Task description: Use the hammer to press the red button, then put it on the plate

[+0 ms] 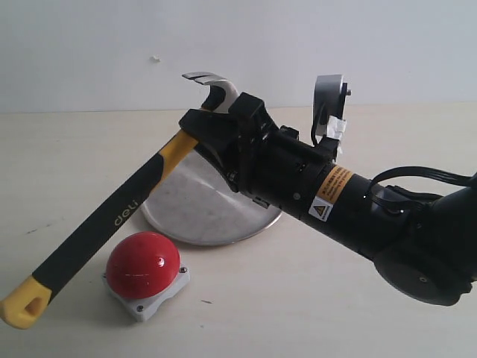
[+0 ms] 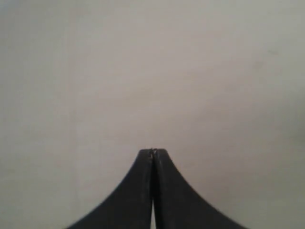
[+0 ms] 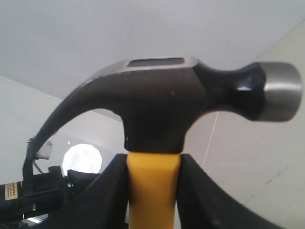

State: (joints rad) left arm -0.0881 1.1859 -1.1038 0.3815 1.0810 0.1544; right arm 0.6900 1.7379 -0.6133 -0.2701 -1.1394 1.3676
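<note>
My left gripper grabs the hammer by the black grip of its handle (image 1: 100,220) next, to press the red button with the hammer.
My right gripper (image 1: 216,123) (image 3: 153,164) is shut on the hammer (image 1: 112,216) (image 3: 157,112), clamping the yellow neck just under its dark steel head. The hammer slants through the air, with the claw head up near the gripper and the black and yellow handle running down to the left, its end low at the front left. The red button (image 1: 142,264) sits on its grey base below the handle, apart from it. The steel plate (image 1: 201,212) lies behind the button, partly hidden by the right arm. My left gripper (image 2: 152,151) is shut and empty over bare table.
The right arm (image 1: 358,216) reaches in from the right across the table (image 1: 298,313). A pale wall stands behind the table. In the right wrist view a part of another arm (image 3: 43,195) shows beside the gripper.
</note>
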